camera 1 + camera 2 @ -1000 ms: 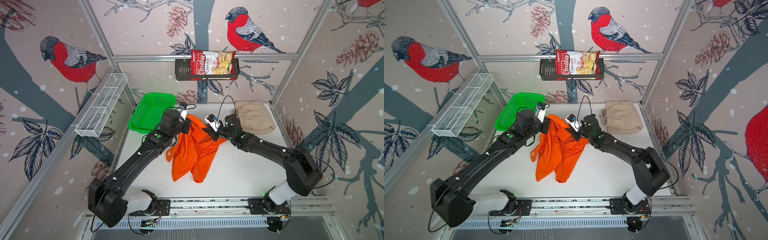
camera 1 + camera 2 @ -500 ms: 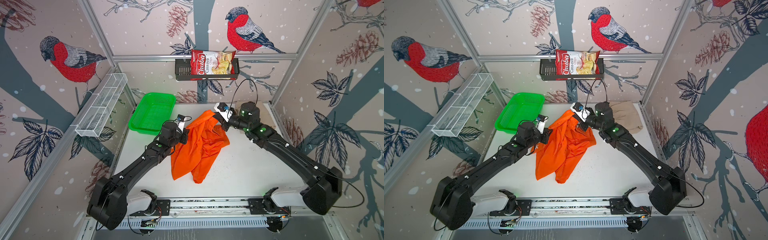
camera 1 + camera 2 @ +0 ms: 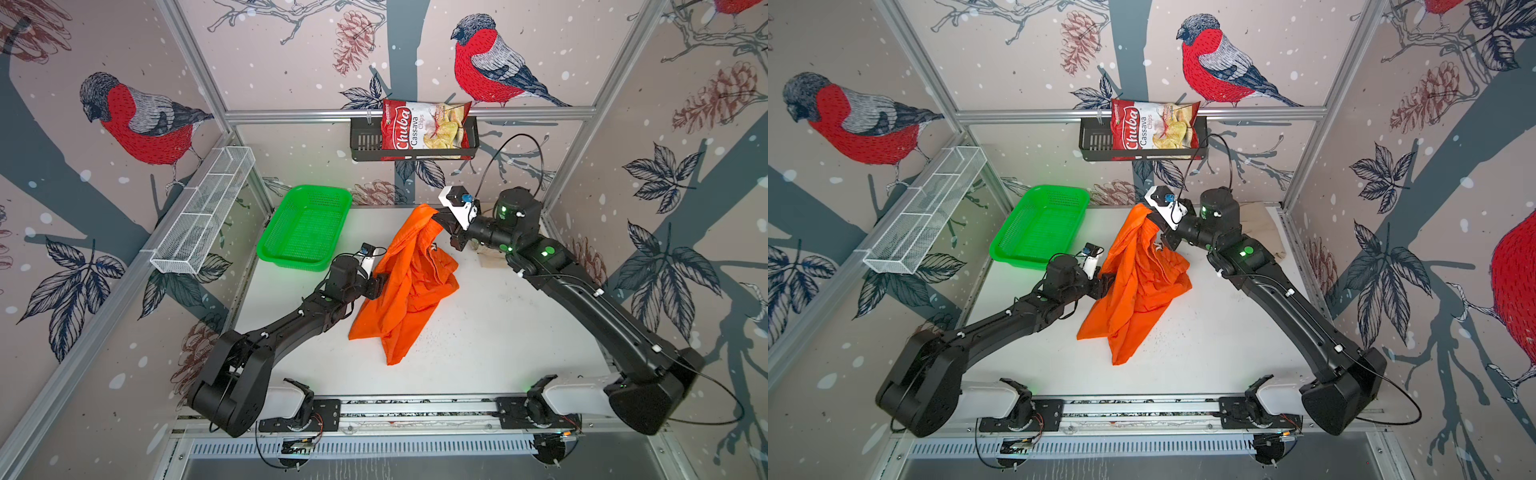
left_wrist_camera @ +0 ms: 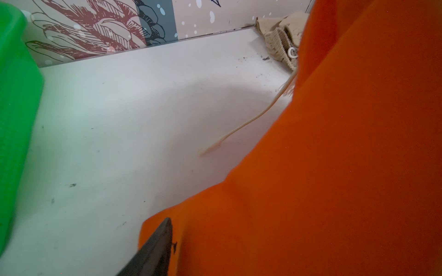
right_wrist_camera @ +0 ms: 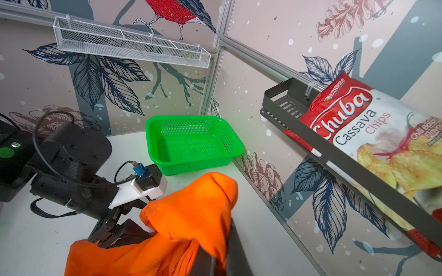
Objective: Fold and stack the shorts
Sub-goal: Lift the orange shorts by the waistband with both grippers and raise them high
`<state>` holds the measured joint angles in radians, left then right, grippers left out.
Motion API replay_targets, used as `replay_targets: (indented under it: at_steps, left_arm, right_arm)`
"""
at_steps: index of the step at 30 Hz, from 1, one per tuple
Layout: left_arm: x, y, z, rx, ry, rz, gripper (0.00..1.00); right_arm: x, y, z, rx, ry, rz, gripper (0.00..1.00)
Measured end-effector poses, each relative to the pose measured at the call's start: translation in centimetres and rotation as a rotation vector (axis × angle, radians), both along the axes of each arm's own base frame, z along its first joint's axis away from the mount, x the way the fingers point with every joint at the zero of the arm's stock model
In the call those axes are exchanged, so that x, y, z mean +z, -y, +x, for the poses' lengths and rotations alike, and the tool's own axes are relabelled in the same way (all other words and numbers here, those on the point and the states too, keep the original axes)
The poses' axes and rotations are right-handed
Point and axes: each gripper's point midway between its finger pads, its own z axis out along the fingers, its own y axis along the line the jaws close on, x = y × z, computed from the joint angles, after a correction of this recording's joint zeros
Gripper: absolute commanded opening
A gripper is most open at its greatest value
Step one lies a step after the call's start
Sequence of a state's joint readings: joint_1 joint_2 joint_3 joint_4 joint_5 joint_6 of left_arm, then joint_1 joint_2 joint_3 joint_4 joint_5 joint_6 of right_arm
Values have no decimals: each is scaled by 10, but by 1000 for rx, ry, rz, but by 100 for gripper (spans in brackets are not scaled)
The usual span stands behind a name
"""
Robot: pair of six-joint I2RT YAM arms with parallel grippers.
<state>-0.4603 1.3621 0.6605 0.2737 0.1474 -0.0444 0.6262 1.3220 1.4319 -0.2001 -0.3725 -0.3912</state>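
My right gripper holds the top edge of the orange shorts. To spread them for folding, my left gripper will next grip them by the drape's free side (image 3: 378,308) (image 4: 198,216), apart from that hold.
The bright orange shorts (image 3: 409,286) (image 3: 1136,286) hang in a bunched drape from my right gripper (image 3: 437,217) (image 3: 1152,220), which is shut on their top edge well above the table at the back. Their lower end rests crumpled on the white table (image 3: 498,332). In the right wrist view the cloth (image 5: 191,210) spills over my shut right gripper (image 5: 221,258). My left gripper (image 3: 379,286) (image 3: 1106,280) is against the left side of the drape, its jaws open; one dark finger (image 4: 159,243) shows, the other is hidden by orange cloth. The beige shorts (image 3: 1262,224) (image 4: 279,35) lie at the back right, mostly behind the right arm.
A green mesh basket (image 3: 316,190) (image 5: 153,124) stands at the back left. A loose beige drawstring (image 4: 251,119) trails over the table. A black shelf holds a chips bag (image 3: 424,131) on the back wall, and a white wire shelf (image 3: 203,208) hangs on the left wall.
My right gripper closed on the orange shorts and lifted them up and toward the back right. My left gripper dropped forward along the cloth and opened its jaws.
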Motion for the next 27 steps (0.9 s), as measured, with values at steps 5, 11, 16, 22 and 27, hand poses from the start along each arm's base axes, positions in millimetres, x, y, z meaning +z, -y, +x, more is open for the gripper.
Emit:
replay_targets:
  at_steps: [5, 11, 16, 22, 27]
  left_arm:
    - [-7, 1, 9, -12, 46, 49, 60]
    - [-17, 15, 13, -103, 89, 65, 6]
    - [19, 11, 20, -74, 144, 71, 0]
    - [131, -13, 8, 22, 274, 56, 0]
    - [219, -40, -31, 49, 377, 66, 0]
  right_arm:
    - [19, 8, -7, -4, 39, 10, 0]
    - [30, 19, -9, -17, 65, 14, 0]
    - [36, 49, -4, -95, 62, 45, 0]
    - [48, 93, -23, -173, 101, 123, 0]
    - [49, 109, -53, -176, 120, 135, 0]
